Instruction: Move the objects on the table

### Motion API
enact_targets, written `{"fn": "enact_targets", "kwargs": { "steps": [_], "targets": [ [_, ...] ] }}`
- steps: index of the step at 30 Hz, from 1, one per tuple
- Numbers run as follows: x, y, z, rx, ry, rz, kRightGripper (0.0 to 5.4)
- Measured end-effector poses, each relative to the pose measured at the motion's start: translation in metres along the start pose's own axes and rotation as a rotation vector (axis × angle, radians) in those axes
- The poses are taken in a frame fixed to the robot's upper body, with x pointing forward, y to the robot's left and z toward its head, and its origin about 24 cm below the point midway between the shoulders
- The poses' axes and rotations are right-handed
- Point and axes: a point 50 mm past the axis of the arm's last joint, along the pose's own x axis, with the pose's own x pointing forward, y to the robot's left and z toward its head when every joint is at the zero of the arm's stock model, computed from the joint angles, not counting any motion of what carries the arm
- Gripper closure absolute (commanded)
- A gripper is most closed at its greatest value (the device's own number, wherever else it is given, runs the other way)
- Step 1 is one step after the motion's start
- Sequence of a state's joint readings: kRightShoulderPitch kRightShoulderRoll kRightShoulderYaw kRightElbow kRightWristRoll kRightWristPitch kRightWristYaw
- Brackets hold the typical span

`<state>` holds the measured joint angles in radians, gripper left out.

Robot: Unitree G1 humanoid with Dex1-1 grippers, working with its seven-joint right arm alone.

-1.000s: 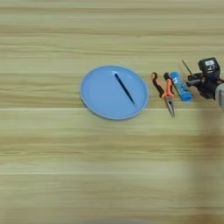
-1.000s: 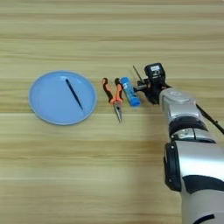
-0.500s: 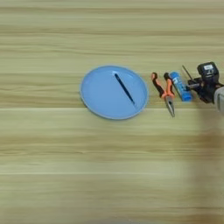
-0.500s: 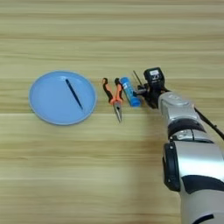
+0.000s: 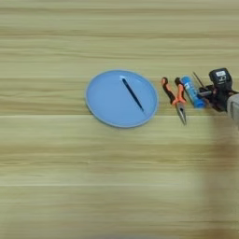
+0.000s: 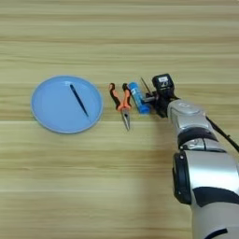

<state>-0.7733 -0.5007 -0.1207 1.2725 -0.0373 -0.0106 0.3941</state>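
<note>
The screwdriver lies low on the tabletop beside the blue cylinder, so it is time for my right gripper to open now.
A round light-blue plate [image 6: 51, 114] lies left of centre on the table [image 6: 116, 186], with a thin black stick [image 6: 78, 99] lying slanted inside it. To its right lie orange-handled pliers [image 6: 121, 100], then a blue cylinder [image 6: 138, 97]. A thin dark screwdriver shaft [image 6: 145, 86] sticks out just right of the cylinder, and its handle is hidden under my right gripper [image 6: 153, 98]. The gripper sits low at the table, right beside the cylinder and holding the screwdriver. A black box [image 5: 220, 75] tops the gripper.
My silver forearm [image 6: 196, 140] runs from the bottom right corner up to the gripper, with a thin black cable [image 6: 224, 133] on its right side. Bare wood stretches across the near half and the far strip of the table.
The gripper has crept slightly nearer and a touch left, closer to the cylinder, and the screwdriver has moved along with it. Plate, stick, pliers and cylinder lie where they were.
</note>
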Motion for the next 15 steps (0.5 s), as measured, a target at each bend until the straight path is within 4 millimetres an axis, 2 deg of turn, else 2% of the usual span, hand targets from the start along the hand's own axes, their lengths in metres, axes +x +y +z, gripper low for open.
{"fn": "enact_targets", "kwargs": {
  "steps": [15],
  "targets": [
    [0.0005,0.0013,-0.0048,0.003,0.021,-0.011,4.58]
  ]
}}
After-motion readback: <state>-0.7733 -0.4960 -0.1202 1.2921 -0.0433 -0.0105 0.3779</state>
